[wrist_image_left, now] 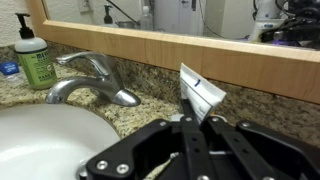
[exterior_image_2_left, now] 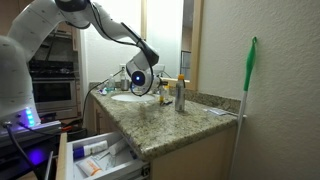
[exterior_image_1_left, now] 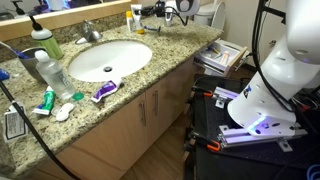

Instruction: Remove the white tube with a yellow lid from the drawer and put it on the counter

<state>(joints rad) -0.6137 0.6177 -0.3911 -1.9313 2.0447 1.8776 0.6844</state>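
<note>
The white tube's lower end touches the granite counter beside the sink, so my gripper will open. The tube would stay standing if I let go now.
My gripper (wrist_image_left: 193, 118) is shut on the white tube (wrist_image_left: 200, 92). The tube's flat crimped end sticks out beyond the fingertips, and its yellow lid is below the fingers. The gripper hovers over the back of the speckled granite counter (wrist_image_left: 260, 115), just right of the faucet (wrist_image_left: 92, 82) and the white sink (wrist_image_left: 45, 140). In both exterior views the gripper (exterior_image_1_left: 163, 10) (exterior_image_2_left: 140, 80) is over the counter (exterior_image_1_left: 160, 60) (exterior_image_2_left: 170, 125) to the right of the sink (exterior_image_1_left: 108, 60). The drawer (exterior_image_2_left: 95, 155) stands pulled open, with small items inside.
A green soap bottle (wrist_image_left: 33, 58) stands left of the faucet. Clear bottles (exterior_image_1_left: 50, 68), a toothpaste tube (exterior_image_1_left: 105, 90) and small items lie on the counter. A small yellow-orange bottle (exterior_image_1_left: 133, 18) and a grey bottle (exterior_image_2_left: 181, 95) stand nearby. A green-handled tool (exterior_image_2_left: 248, 85) leans on the wall.
</note>
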